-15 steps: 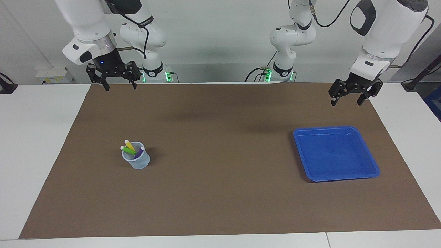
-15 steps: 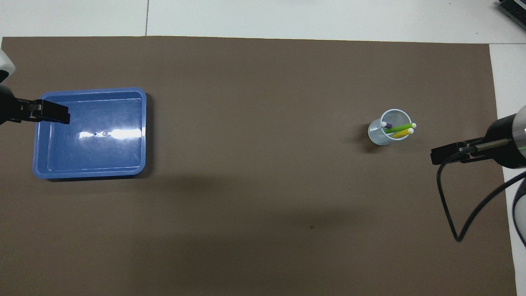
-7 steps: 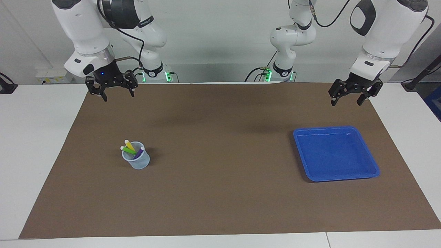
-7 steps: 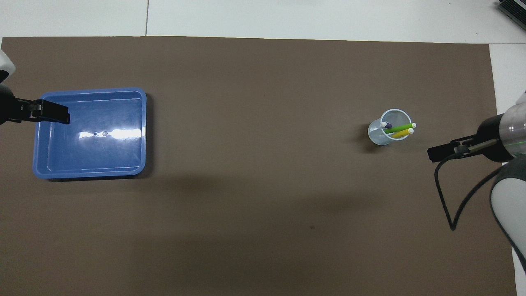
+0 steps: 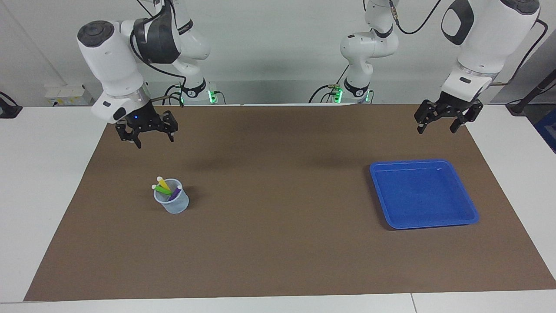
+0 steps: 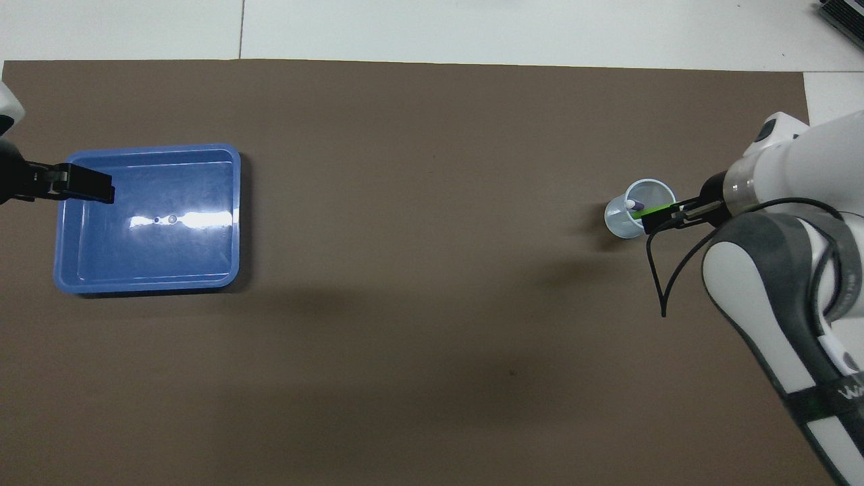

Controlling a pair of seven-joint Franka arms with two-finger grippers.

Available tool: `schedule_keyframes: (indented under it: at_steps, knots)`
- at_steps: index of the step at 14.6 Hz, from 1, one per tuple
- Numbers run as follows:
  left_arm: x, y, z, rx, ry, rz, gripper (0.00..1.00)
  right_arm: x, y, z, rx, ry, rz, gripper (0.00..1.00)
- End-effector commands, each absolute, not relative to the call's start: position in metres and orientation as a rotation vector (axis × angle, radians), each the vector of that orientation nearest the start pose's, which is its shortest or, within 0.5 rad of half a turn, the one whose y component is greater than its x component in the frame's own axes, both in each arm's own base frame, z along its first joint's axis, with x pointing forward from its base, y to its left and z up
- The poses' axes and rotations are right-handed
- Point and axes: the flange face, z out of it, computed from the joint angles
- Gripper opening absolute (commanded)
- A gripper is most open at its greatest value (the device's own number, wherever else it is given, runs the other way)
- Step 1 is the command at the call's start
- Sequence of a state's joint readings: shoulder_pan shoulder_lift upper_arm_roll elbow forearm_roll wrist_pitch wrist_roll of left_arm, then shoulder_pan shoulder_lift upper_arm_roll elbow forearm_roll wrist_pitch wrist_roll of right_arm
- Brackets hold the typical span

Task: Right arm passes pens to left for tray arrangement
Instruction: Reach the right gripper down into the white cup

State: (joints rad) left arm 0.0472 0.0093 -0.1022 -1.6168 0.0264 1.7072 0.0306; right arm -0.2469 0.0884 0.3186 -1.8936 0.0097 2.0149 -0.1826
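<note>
The right gripper grabs the pen by its upper end next, where the fingers have room. The cup's side (image 6: 622, 224) surrounds the pen's lower part.
Three pens, purple (image 5: 176, 192), yellow (image 5: 163, 183) and green (image 5: 161, 189), stand slanted in a small translucent cup (image 5: 173, 204) toward the right arm's end of the table. My right gripper (image 5: 155, 141) hangs open and empty above the mat, near the cup and higher than its rim. In the overhead view its black tip covers the pens' ends beside the cup (image 6: 624, 219). The blue tray (image 5: 423, 195) lies empty toward the left arm's end. My left gripper (image 5: 436, 129) waits open in the air over the mat by the tray's robot-side edge; its finger overlaps the tray (image 6: 148, 250) from above.
A brown mat (image 5: 278, 243) covers most of the white table. A black cable (image 6: 665, 283) loops down from the right wrist. Both arm bases stand at the robots' edge of the table.
The right arm has swung down and out over the mat toward the cup, its gripper staying open. The left arm, the cup with pens and the tray have not moved.
</note>
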Motion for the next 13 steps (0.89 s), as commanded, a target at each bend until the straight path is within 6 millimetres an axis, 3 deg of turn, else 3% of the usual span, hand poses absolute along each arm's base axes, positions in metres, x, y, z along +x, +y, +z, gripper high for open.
schedule_keyframes:
  at_steps: [1,3,6,9,13]
  knots:
    - [0.561,-0.018,0.612,-3.094,0.129,-0.116,1.0,0.596,0.069,0.439,-3.153,-0.399,-0.068,0.99]
    - [0.56,-0.023,0.614,-3.093,0.141,-0.121,1.0,0.599,0.074,0.427,-3.198,-0.387,-0.054,0.98]
    - [0.559,-0.021,0.614,-3.092,0.141,-0.123,1.0,0.607,0.074,0.408,-3.212,-0.43,-0.069,0.87]
    - [0.561,-0.024,0.617,-3.092,0.148,-0.147,1.0,0.61,0.073,0.406,-3.228,-0.452,-0.093,0.64]
    - [0.561,-0.028,0.619,-3.091,0.153,-0.159,1.0,0.619,0.078,0.402,-3.22,-0.439,-0.117,0.61]
